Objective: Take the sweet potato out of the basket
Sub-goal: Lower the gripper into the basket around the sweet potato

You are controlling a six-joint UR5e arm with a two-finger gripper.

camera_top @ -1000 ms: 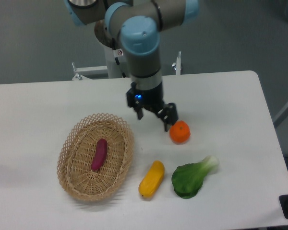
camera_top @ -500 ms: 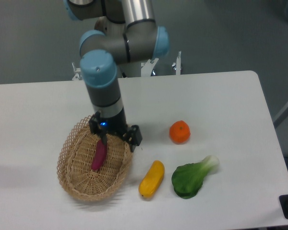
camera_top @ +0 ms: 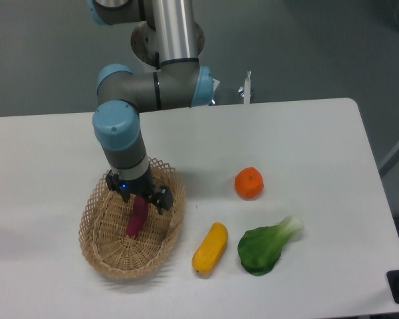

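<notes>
My gripper should next grab the sweet potato by one end (camera_top: 141, 202) to pick it out of the wicker basket (camera_top: 100, 249).
The purple sweet potato (camera_top: 136, 220) lies lengthwise in the middle of the oval wicker basket (camera_top: 100, 249) at the table's left front. My gripper (camera_top: 139, 200) hangs down inside the basket, right over the sweet potato's upper end, hiding that end. Its dark fingers (camera_top: 161, 200) stand spread apart on either side of the tuber's top, so it is open. I cannot tell whether the fingers touch the sweet potato.
A yellow oblong vegetable (camera_top: 210, 248) lies just right of the basket. A green leafy bok choy (camera_top: 266, 246) sits further right, and a round orange fruit (camera_top: 249, 183) is behind them. The arm's blue-capped wrist (camera_top: 120, 133) rises above the basket's back rim.
The gripper swung from beside the orange fruit leftward across the table to the basket, then lowered a little further left over the sweet potato's upper end. The produce has not moved.
</notes>
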